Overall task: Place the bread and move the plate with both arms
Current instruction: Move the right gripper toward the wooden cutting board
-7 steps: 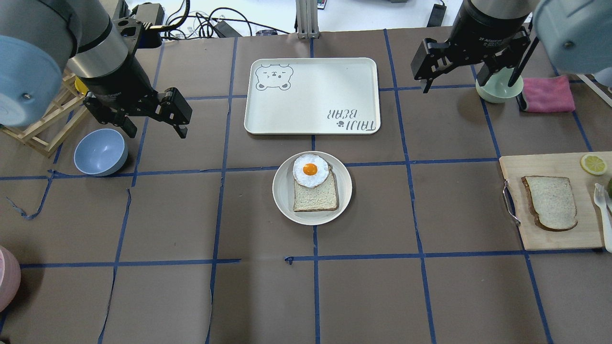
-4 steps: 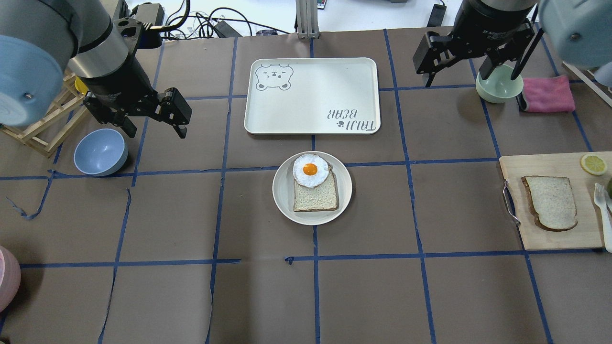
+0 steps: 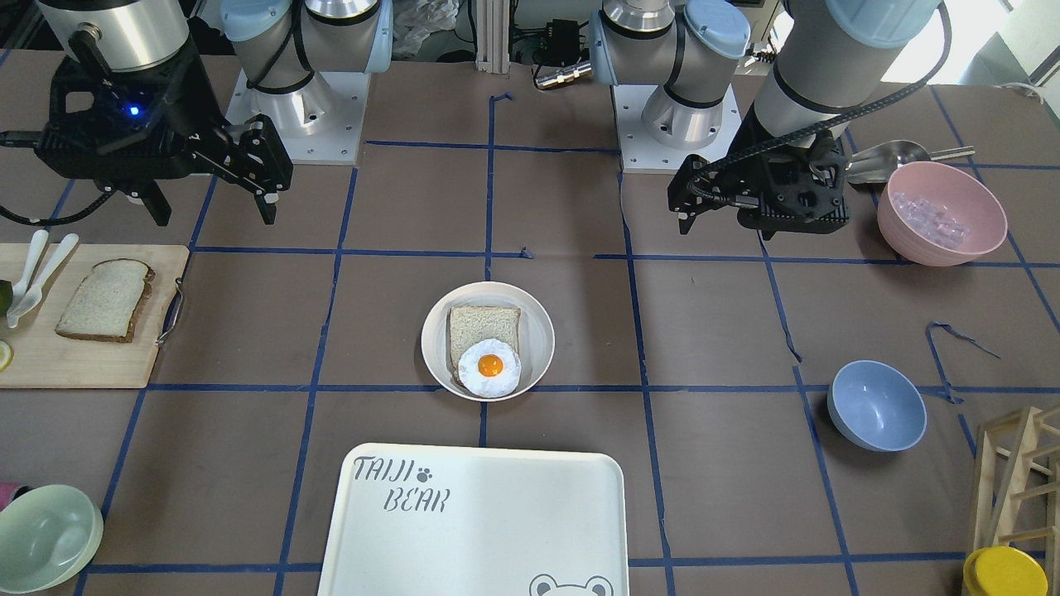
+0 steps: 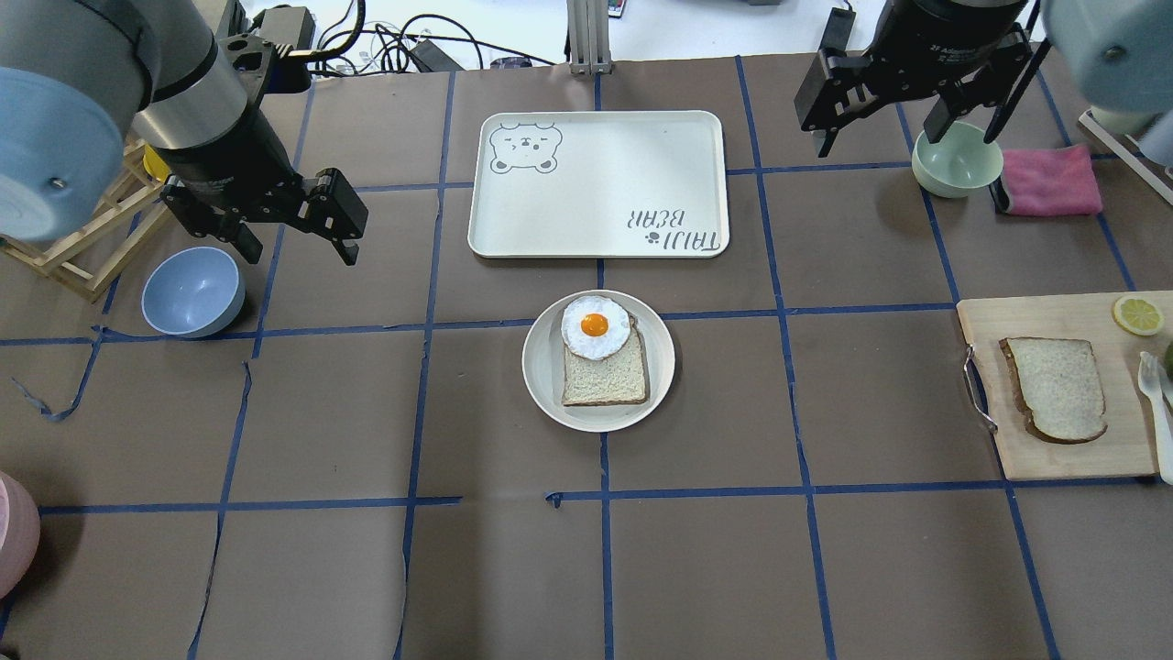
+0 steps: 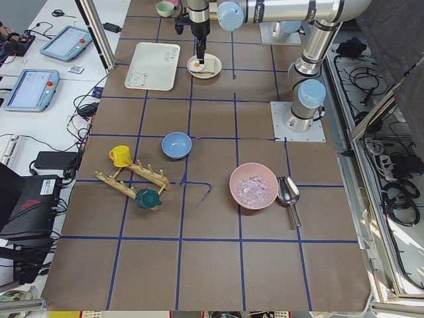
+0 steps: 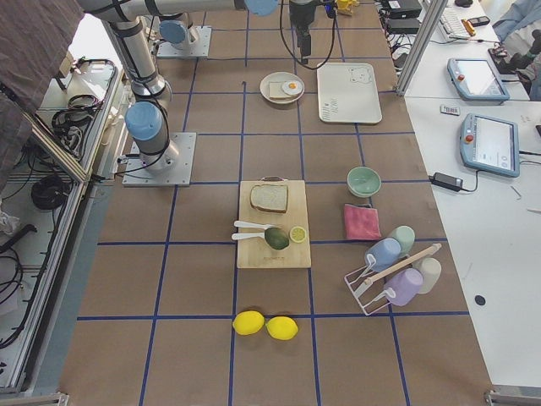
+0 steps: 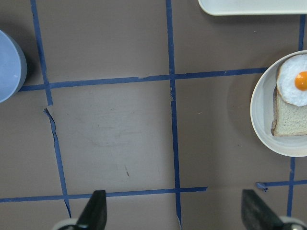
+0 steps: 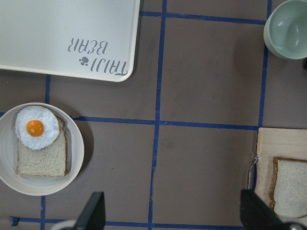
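Observation:
I should lay the bread over the fried egg on the plate, so next I need to grab the bread by its crusted corner with my right gripper.
The bread, a pale slice with a dark brown crust, lies on a wooden cutting board at the right; it also shows in the front view and the right wrist view. The round white plate sits mid-table and holds a lighter-crusted slice topped with a fried egg. My left gripper is open and empty, above bare table left of the plate. My right gripper is open and empty, high at the far right, well away from the bread.
The "TAIJI BEAR" tray lies just beyond the plate. A blue bowl sits under the left arm. A green bowl and pink cloth lie by the right gripper. A pink bowl and wooden rack stand at the left.
My right gripper has moved a little toward the far edge of the table, still open. The left arm, plate and bread have not moved.

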`<state>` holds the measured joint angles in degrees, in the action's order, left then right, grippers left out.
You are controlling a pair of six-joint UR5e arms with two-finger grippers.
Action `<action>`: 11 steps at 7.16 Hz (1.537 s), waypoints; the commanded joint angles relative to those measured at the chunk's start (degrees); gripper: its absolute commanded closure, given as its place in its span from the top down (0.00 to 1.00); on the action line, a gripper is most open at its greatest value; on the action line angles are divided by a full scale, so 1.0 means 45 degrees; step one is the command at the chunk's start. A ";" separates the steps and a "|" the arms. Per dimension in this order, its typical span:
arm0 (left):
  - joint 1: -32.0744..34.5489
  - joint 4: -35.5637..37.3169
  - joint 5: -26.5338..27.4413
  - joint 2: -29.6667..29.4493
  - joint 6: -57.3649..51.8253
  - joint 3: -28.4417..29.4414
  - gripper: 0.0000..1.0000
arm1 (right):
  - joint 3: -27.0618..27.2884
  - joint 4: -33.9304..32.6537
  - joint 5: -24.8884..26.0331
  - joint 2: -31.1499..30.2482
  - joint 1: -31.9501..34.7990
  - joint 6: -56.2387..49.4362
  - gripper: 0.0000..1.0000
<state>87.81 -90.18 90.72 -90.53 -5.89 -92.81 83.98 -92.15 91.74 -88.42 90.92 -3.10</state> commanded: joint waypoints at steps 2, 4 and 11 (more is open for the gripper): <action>-0.0001 0.0002 0.0015 -0.0001 0.0000 0.0000 1.00 | 0.0164 0.0066 -0.0153 -0.0040 0.0010 0.0025 1.00; -0.0001 0.0002 0.0054 0.0000 0.0000 0.0000 1.00 | 0.0301 0.0144 -0.0308 0.0116 0.0029 0.0508 1.00; 0.0038 0.0236 -0.0101 -0.0040 0.0155 -0.0117 1.00 | 0.4177 -0.0650 0.2385 0.0194 -0.3433 0.0340 1.00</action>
<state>87.95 -89.31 90.62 -90.84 -5.45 -93.24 97.46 -93.37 100.96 -87.78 82.18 -0.56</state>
